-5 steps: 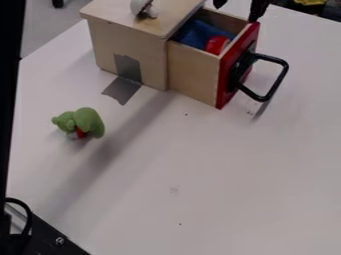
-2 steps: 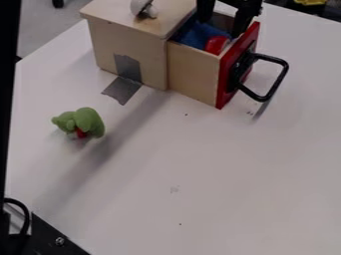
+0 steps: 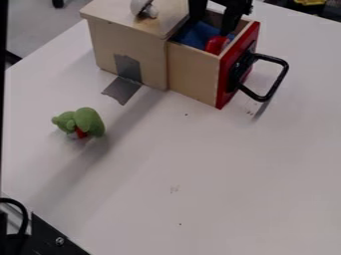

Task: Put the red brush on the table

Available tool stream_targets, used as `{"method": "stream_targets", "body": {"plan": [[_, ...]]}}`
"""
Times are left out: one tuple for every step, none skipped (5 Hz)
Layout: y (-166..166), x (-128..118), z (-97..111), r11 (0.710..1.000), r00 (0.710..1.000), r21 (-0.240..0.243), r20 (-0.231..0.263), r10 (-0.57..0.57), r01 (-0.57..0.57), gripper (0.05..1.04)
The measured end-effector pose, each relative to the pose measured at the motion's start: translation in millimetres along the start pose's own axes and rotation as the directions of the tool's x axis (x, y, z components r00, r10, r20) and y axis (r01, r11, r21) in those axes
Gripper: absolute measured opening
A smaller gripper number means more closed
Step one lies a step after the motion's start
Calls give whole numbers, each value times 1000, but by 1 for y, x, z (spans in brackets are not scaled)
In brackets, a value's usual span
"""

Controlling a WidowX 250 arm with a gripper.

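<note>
I need to put the red brush on the white table, so my gripper should grab the brush by its red body next.
The black gripper hangs at the top edge of the view, over the open drawer, its two fingers spread apart. One finger comes down at the drawer's inner end, the other just above a red object. That red object, likely the red brush, lies in the drawer beside a blue cloth; the drawer's wall hides its lower part. Whether the finger touches it, I cannot tell. The white table stretches in front of the drawer.
The drawer belongs to a wooden box with a white knob-like thing on top. A black handle juts right from the red drawer front. A green plush toy sits at left; black hardware stands at lower left.
The gripper has come down from the top edge into the drawer's opening, shifting a little left lately. The drawer, the red object and the green toy have kept their places.
</note>
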State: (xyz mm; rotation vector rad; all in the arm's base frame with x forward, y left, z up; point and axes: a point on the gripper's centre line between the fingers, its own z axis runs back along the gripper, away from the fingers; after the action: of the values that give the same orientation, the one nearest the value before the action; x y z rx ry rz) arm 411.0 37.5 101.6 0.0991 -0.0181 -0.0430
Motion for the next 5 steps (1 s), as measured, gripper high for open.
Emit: {"method": "stream_targets", "body": {"plan": [[0, 0, 0, 1000, 1000, -1, 0, 3, -3, 877], [0, 0, 1, 1000, 1000, -1, 0, 11, -11, 956], [-6, -3, -8, 1000, 999, -5, -38, -3, 3, 985], [-9, -4, -13, 1000, 998, -10, -61, -7, 6, 986], [-8, -2, -15, 1000, 997, -9, -71, -12, 11, 985]]}}
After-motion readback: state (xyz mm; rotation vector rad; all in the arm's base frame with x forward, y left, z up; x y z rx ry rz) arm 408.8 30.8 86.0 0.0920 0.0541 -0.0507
